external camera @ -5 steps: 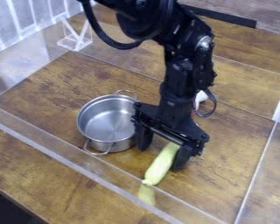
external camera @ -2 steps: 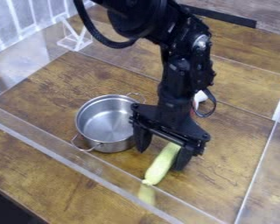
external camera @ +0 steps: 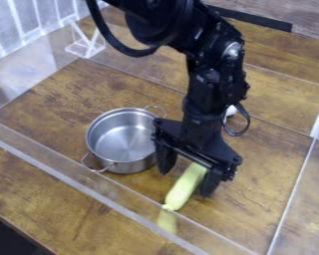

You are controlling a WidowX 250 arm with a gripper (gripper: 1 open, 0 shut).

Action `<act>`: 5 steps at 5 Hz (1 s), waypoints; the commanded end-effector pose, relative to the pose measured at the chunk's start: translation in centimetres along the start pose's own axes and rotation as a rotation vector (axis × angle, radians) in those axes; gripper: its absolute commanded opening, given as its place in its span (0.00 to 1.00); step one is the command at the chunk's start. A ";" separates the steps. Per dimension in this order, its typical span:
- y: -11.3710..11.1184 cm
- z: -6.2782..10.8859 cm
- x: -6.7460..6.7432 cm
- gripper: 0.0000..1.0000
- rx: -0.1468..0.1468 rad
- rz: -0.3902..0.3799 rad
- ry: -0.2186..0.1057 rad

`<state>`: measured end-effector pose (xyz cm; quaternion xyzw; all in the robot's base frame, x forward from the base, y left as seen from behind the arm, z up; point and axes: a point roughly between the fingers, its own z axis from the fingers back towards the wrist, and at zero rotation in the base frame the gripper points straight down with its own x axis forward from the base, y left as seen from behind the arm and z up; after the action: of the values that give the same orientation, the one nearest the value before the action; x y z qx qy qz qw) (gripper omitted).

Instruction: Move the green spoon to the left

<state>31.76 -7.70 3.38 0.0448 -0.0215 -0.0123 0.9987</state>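
Note:
My gripper grabs the green spoon by the end between its fingers next, so the other end stays free while the spoon is moved.
The green spoon lies on the wooden table, its yellow-green tip pointing toward the front edge. Its upper end sits between the fingers of my gripper, so that end is partly hidden. The gripper points straight down over that end and is open, one finger on each side of the spoon. I cannot tell whether the fingers touch it.
A silver metal pot stands just left of the gripper, close to its left finger. Clear plastic walls border the table at the front and right. A clear stand sits at the back left.
The pot has shifted slightly to the left. The gripper and spoon have stayed where they were.

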 end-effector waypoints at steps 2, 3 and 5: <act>-0.8 3.1 1.9 1.00 -0.017 0.089 -0.084; -0.2 1.3 1.5 0.00 -0.024 0.042 -0.064; -2.4 0.6 3.4 0.00 -0.027 -0.051 -0.055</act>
<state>34.21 -9.12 2.76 0.0382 -0.0226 -0.0206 0.9988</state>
